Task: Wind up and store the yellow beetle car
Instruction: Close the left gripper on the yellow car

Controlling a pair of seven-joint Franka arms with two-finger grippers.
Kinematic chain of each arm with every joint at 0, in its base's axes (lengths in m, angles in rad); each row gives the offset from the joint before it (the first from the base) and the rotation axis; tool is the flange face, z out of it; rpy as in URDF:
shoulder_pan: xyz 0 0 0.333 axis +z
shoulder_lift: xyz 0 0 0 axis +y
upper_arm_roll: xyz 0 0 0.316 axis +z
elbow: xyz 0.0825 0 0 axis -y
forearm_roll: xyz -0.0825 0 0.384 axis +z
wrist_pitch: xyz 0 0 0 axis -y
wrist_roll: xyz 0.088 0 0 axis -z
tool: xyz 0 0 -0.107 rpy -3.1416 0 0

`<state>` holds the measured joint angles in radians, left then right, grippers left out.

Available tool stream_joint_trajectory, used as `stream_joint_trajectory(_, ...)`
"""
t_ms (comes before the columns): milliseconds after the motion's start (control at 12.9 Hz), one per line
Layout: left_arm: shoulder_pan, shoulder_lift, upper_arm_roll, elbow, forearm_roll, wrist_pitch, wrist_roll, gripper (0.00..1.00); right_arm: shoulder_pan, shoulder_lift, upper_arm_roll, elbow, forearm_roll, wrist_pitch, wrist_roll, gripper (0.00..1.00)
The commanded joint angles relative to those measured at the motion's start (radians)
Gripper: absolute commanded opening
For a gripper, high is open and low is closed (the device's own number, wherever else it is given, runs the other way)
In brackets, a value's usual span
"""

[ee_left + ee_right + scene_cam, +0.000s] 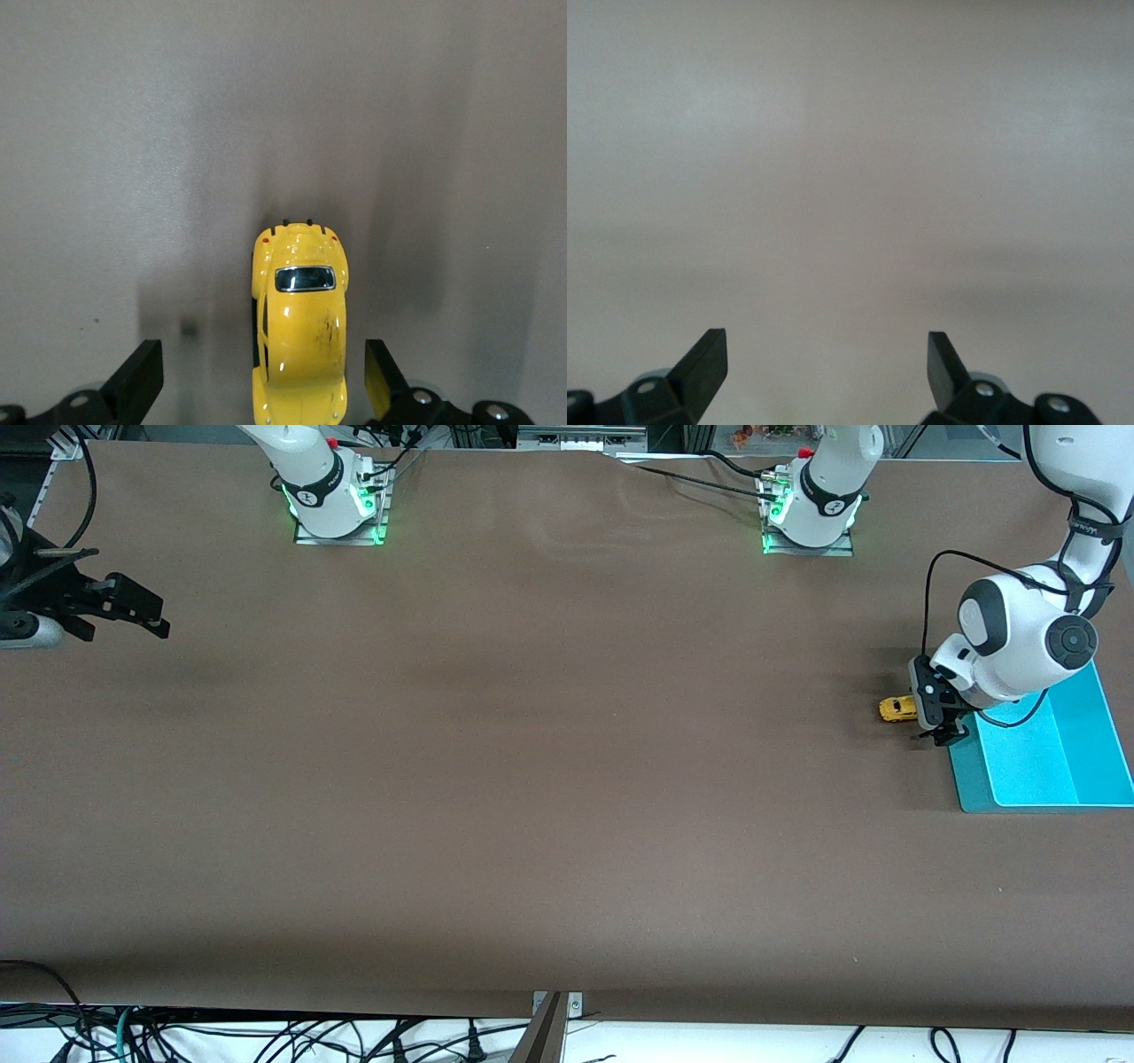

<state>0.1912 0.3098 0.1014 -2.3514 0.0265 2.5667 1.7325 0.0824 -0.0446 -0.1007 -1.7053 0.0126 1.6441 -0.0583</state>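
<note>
The fingers of my left gripper are on either side of the yellow beetle car, low at the brown table, so it is now time to close on the car.
The yellow beetle car (897,708) stands on the brown table at the left arm's end, close beside the blue bin. In the left wrist view the car (301,328) lies between my left gripper's fingers. My left gripper (937,731) is low over the car and open (263,376), with a gap between the car and each finger (142,376). My right gripper (162,620) waits at the right arm's end of the table, open and empty (827,363), with only bare table below it.
A bright blue open bin (970,775) sits at the left arm's end of the table, right beside the car and the left gripper. Both arm bases (337,505) stand along the table's back edge. Cables hang below the front edge.
</note>
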Motion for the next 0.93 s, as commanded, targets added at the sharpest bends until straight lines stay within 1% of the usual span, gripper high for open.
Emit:
stream_joint_trajectory(0, 0.017, 0.006, -0.014, -0.015, 0.003, 0.026, 0.01, 1.0, -0.009, 0.034, -0.005, 0.046, -0.014, -0.039, 0.002, 1.0)
stream_joint_trajectory(155, 0.017, 0.006, -0.014, -0.017, 0.003, 0.032, 0.01, 0.99, -0.004, 0.032, -0.005, 0.047, -0.017, -0.055, 0.006, 1.0)
stream_joint_trajectory(232, 0.017, 0.008, -0.014, -0.017, 0.003, 0.032, 0.01, 0.89, 0.002, 0.034, -0.004, 0.049, -0.017, -0.052, 0.011, 1.0)
stream_joint_trajectory(310, 0.017, 0.008, -0.014, -0.017, 0.003, 0.032, 0.01, 0.82, 0.004, 0.037, -0.004, 0.05, -0.017, -0.05, 0.012, 1.0)
stream_joint_trajectory(387, 0.017, 0.008, -0.014, -0.016, 0.003, 0.032, 0.01, 0.71, 0.004, 0.038, -0.004, 0.05, -0.019, -0.046, 0.012, 1.0)
stream_joint_trajectory(465, 0.017, 0.008, -0.014, -0.015, 0.003, 0.03, 0.01, 0.5, 0.005, 0.038, -0.002, 0.05, -0.02, -0.046, 0.014, 1.0)
stream_joint_trajectory(542, 0.019, 0.008, -0.016, -0.017, 0.0, 0.03, 0.004, 0.36, 0.004, 0.037, -0.002, 0.05, -0.022, -0.046, 0.014, 1.0)
stream_joint_trajectory(620, 0.019, 0.006, -0.016, -0.016, -0.017, 0.026, 0.007, 0.28, 0.0, 0.037, -0.005, 0.052, -0.025, -0.046, 0.009, 1.0)
stream_joint_trajectory(697, 0.019, 0.003, -0.016, -0.015, -0.033, 0.02, 0.012, 0.18, 0.0, 0.037, -0.005, 0.052, -0.029, -0.05, 0.006, 1.0)
stream_joint_trajectory(852, 0.019, -0.004, -0.016, -0.014, -0.034, 0.015, 0.013, 0.08, -0.001, 0.032, -0.007, 0.053, -0.052, -0.052, 0.003, 1.0)
